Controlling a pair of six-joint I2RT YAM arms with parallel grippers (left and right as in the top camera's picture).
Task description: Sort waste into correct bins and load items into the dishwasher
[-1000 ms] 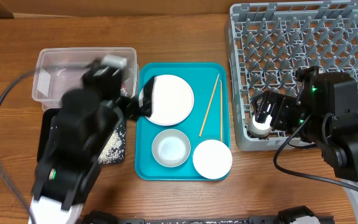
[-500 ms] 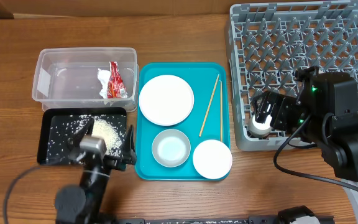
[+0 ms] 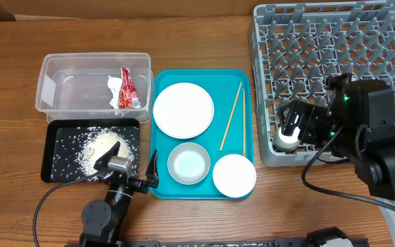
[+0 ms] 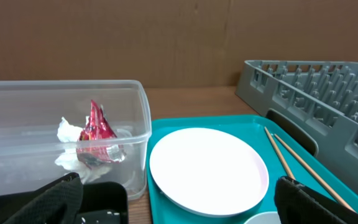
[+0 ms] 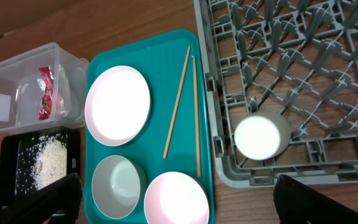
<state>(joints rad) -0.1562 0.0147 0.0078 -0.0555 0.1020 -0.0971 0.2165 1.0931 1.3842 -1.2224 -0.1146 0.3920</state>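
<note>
My right gripper next needs to grab the bowl nearest the grey rack by its rack-side rim (image 3: pixel 254 174) (image 5: pixel 204 196). That leaves its body free to load tilted.
My left gripper (image 3: pixel 129 167) is open and empty, low at the front between the black tray (image 3: pixel 55 168) and the teal tray. Loose rice (image 3: pixel 105 147) lies in the black tray. The red-and-white wrapper (image 3: pixel 125 89) lies in the clear tub (image 3: pixel 53 65). The white plate (image 3: pixel 183 110), two bowls (image 3: pixel 188 163) (image 3: pixel 234 175) and two chopsticks (image 3: pixel 232 116) lie on the teal tray. The white cup (image 3: pixel 285 139) stands in the grey rack (image 3: pixel 334 41) at its front left corner. My right gripper (image 3: pixel 297 127) is open and empty above the cup (image 5: pixel 261 137).
The teal tray (image 3: pixel 242 77) lies between the two bins and the rack. The rack fills the right back of the table. The left arm's cable (image 3: pixel 43 206) trails over the bare wood at the front left.
My left arm has drawn back from over the tub and black tray to the table's front. The wrapper and rice now show uncovered. The right arm has not moved.
</note>
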